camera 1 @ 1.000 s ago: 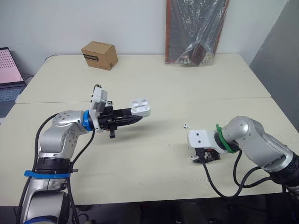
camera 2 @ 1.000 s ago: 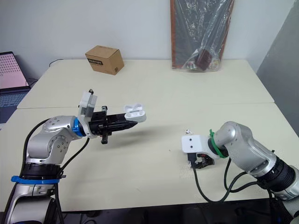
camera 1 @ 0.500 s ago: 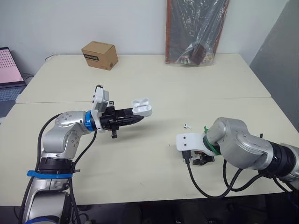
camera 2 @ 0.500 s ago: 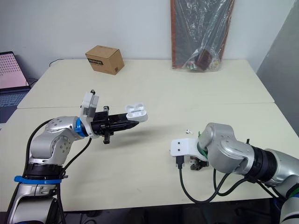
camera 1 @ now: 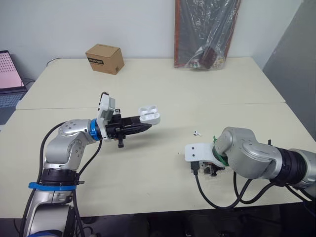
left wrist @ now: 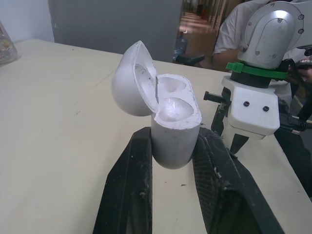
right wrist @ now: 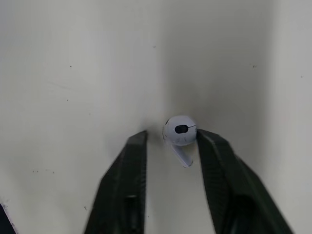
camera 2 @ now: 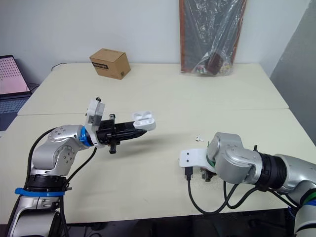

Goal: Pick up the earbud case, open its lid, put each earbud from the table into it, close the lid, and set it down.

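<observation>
The white earbud's stem has to stay free to go into the case, so I need to grab the white earbud next with my right gripper by its rounded head.
My left gripper is shut on the white earbud case and holds it above the table, left of centre. The case stands upright between the black fingers with its lid tipped open and both sockets bare. My right gripper is open and points down at the table, with one white earbud lying between its fingers, close to one finger. From the head, that gripper sits low at the front right. A second earbud lies on the table just beyond it.
A cardboard box stands at the back left. A plastic bag of dark items leans on the wall at the back. A laptop sits at the far left. A seam crosses the table.
My right arm has swung its wrist leftwards and settled lower over the near earbud. The left arm holds the open case almost still.
</observation>
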